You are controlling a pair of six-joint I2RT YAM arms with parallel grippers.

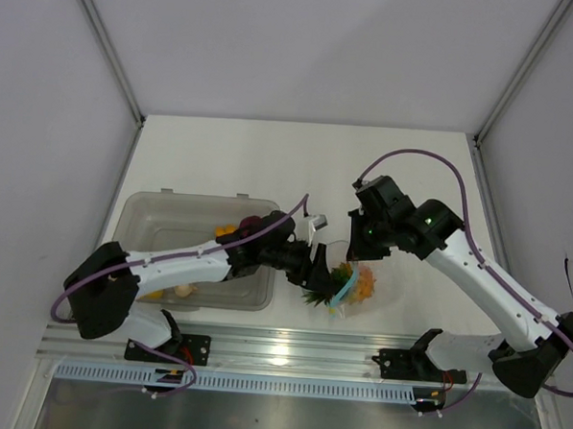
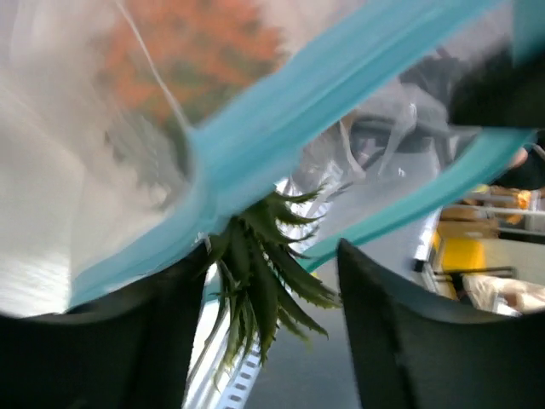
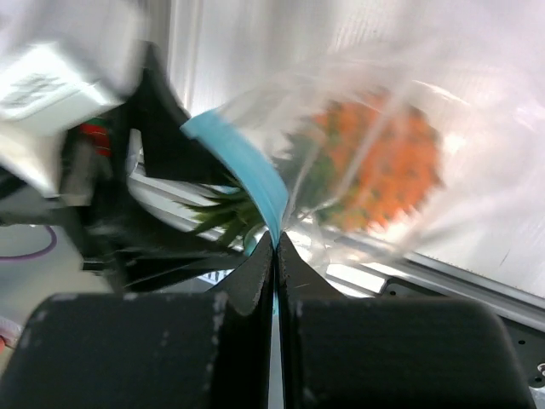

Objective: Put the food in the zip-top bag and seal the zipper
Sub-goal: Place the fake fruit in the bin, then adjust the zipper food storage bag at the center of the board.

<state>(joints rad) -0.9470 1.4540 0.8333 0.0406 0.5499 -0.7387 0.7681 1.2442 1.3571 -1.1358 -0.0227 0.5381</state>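
The leafy food needs to drop fully inside, so my left gripper will next grab the bag's light-blue zipper (image 1: 337, 300) (image 2: 146, 249) at the bag's opening, across from my right gripper.
The clear zip-top bag (image 1: 368, 273) hangs just off the table near the front centre. My right gripper (image 1: 359, 255) (image 3: 276, 237) is shut on its light-blue zipper (image 3: 243, 158) at the mouth. Inside the bag is an orange food piece (image 3: 383, 162) whose spiky green leaves (image 2: 260, 273) stick out through the open mouth. My left gripper (image 1: 319, 272) (image 2: 272, 249) is open at the mouth. The leaves hang between its fingers, which do not pinch them. Both zipper strips (image 2: 281, 111) run apart above the leaves. The orange body (image 2: 196, 60) shows through the plastic.
A translucent grey tub (image 1: 147, 217) stands at the left under my left arm. In it are an orange fruit (image 1: 226, 231), a purple onion (image 1: 251, 221), a pale garlic bulb (image 1: 182, 291) and a yellow piece (image 1: 155, 294). An aluminium rail (image 1: 289, 354) runs along the near edge.
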